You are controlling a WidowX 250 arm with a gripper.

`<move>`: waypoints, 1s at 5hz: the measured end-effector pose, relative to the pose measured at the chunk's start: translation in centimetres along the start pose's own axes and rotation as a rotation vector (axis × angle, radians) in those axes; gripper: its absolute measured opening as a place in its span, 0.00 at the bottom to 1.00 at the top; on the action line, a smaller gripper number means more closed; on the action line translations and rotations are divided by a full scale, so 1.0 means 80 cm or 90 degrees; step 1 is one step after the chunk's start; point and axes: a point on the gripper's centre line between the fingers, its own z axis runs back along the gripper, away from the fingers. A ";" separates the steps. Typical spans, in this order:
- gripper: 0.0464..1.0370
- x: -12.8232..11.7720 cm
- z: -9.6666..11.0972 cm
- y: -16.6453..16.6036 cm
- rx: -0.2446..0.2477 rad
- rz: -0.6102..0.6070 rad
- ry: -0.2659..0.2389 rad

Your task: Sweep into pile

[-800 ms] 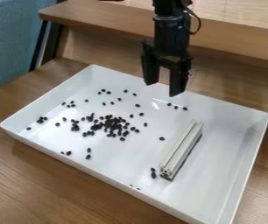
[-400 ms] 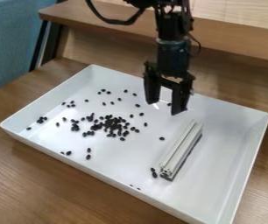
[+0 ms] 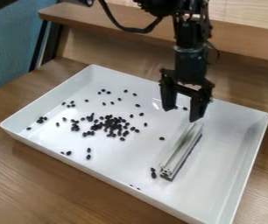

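The gripper grips the silvery bar (image 3: 182, 149) by its end opposite the two beans next, to sweep the dark beans into a pile.
My gripper (image 3: 182, 115) hangs over the far right part of the white tray (image 3: 116, 179), above the far end of a metal bar, with its two fingers apart and nothing between them. The silvery bar (image 3: 182, 149) lies crosswise in the right half of the tray. Dark beans (image 3: 111, 125) form a loose cluster left of the tray's middle, and several more are scattered around it. Two beans (image 3: 153, 173) are beside the bar's near end.
The tray's raised walls surround the beans and bar. Behind it runs a wooden ledge (image 3: 241, 43). A blue surface (image 3: 10, 48) stands at the upper left, and the wooden table (image 3: 48, 183) extends in front.
My gripper has come down and moved to the right, from above the tray's back edge to over the bar's far end. It stays open.
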 end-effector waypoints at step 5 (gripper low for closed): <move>0.96 -0.033 -0.035 -0.033 0.044 0.126 0.001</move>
